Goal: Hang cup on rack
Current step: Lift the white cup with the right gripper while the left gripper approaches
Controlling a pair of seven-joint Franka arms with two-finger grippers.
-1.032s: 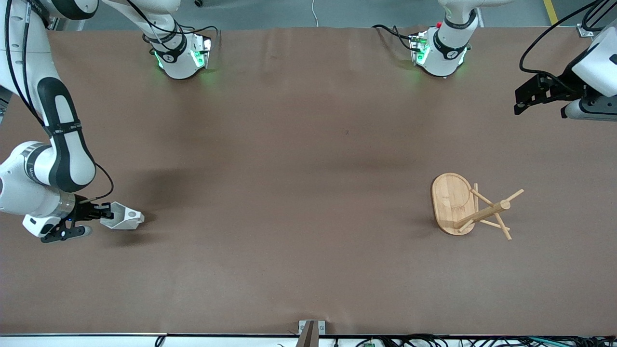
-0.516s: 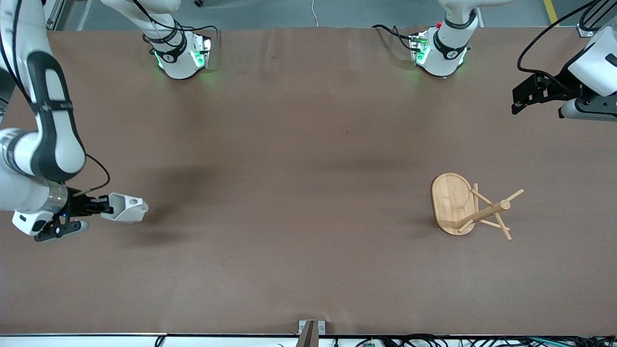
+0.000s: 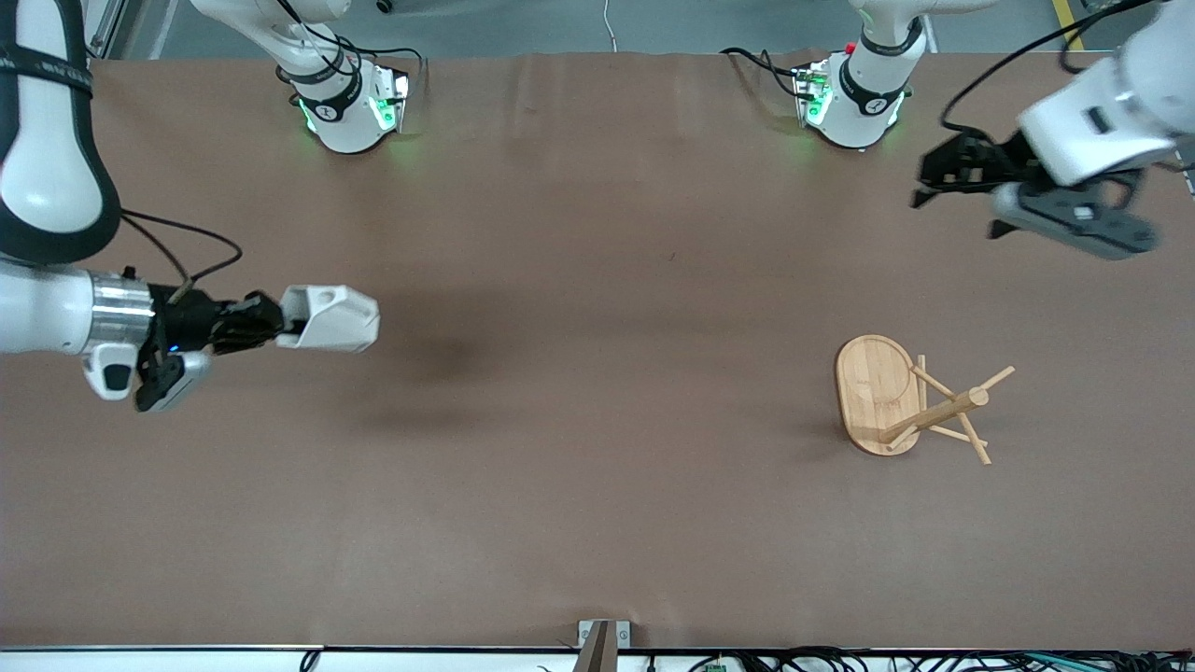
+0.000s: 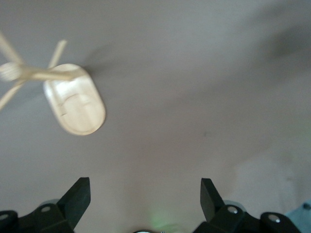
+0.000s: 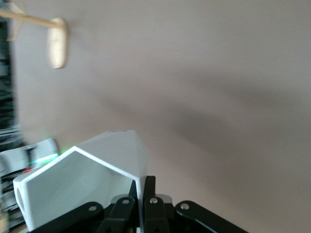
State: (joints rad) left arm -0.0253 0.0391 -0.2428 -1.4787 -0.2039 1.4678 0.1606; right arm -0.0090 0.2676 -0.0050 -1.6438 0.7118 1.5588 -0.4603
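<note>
I need to hang the cup on the bamboo rack, so I should next grab the white faceted cup (image 3: 329,318) by its faceted sides with my left gripper.
My right gripper (image 3: 276,329) is shut on the rim of the white faceted cup (image 3: 329,318) and holds it in the air over the table at the right arm's end. In the right wrist view the cup (image 5: 87,179) fills the space by my gripper (image 5: 144,187). The bamboo rack (image 3: 920,401) stands upright toward the left arm's end, oval base flat on the table, post and pegs above it. It also shows in the left wrist view (image 4: 73,104) and right wrist view (image 5: 56,43). My left gripper (image 3: 924,182) (image 4: 145,187) is open and empty, up over the table, clear of the rack.
The two arm bases (image 3: 350,103) (image 3: 854,98) stand along the table's edge farthest from the front camera. A small metal bracket (image 3: 602,635) sits at the edge nearest the front camera. The brown table top (image 3: 597,392) lies bare between cup and rack.
My right gripper has lifted the cup off the table and carried it toward the middle. My left gripper has swung inward over the table from the left arm's end.
</note>
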